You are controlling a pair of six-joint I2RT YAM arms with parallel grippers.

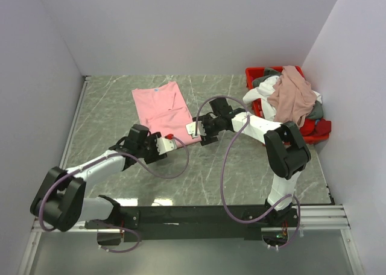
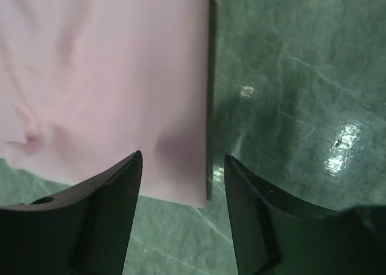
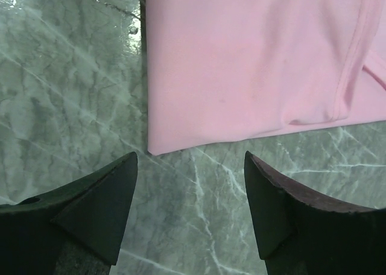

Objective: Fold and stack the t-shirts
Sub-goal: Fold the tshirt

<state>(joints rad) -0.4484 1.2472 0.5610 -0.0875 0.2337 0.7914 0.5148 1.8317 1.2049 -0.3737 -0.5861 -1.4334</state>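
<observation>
My right gripper is to grab the pink t-shirt's near-edge corner next, opposite my left gripper's corner, to lay the t-shirt straight for folding.
A light pink t-shirt [image 1: 161,108] lies flat on the table as a long folded strip, its near edge toward the arms. My left gripper [image 1: 173,142] hovers at the near edge, open; in the left wrist view the t-shirt [image 2: 108,76] has its near right corner showing between the spread fingers [image 2: 114,196], ungripped. My right gripper [image 1: 195,130] is open just off the same end; in the right wrist view the pink t-shirt [image 3: 253,64] lies ahead of the gripper [image 3: 190,160], only bare table between its jaws. More t-shirts are heaped at the right: dusty rose [image 1: 294,94], white [image 1: 256,97], grey [image 1: 315,110].
A red plastic bin [image 1: 254,75] holds the heap at the back right, against the right wall. The table is grey-green marble [image 1: 114,106], walled at the left, back and right. Cables loop from both arms over the table's near middle [image 1: 223,166].
</observation>
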